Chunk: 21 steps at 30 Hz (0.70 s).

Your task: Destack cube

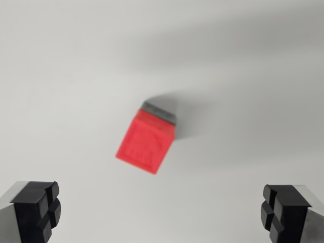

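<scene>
I should destack the cubes, so I need to grab the opposite sides of the red cube on the grey cube next with my gripper.
A red cube sits near the middle of the wrist view, its top face turned towards the camera. It rests on a grey cube, of which only a thin strip shows at the red cube's upper edge. My gripper is open and wide apart, with one black fingertip at the bottom left and the other at the bottom right. Both fingertips are well clear of the stack, which lies above the gap between them in the picture. Nothing is between the fingers.
The stack stands on a plain white surface. A soft shadow falls to the wrist view's right of the cubes.
</scene>
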{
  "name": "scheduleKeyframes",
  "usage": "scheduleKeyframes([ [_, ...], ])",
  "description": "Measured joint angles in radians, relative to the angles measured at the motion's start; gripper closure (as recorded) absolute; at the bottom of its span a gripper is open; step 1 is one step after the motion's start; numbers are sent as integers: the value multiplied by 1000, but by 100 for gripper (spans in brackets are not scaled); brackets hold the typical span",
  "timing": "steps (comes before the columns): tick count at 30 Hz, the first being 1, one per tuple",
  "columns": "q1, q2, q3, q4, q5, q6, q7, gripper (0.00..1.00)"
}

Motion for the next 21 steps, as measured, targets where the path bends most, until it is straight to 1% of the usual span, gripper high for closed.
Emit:
scheduleKeyframes([
  [13,22,27,0,-78,-3,87,160,0],
  [21,39,56,0,-126,-3,152,277,0],
])
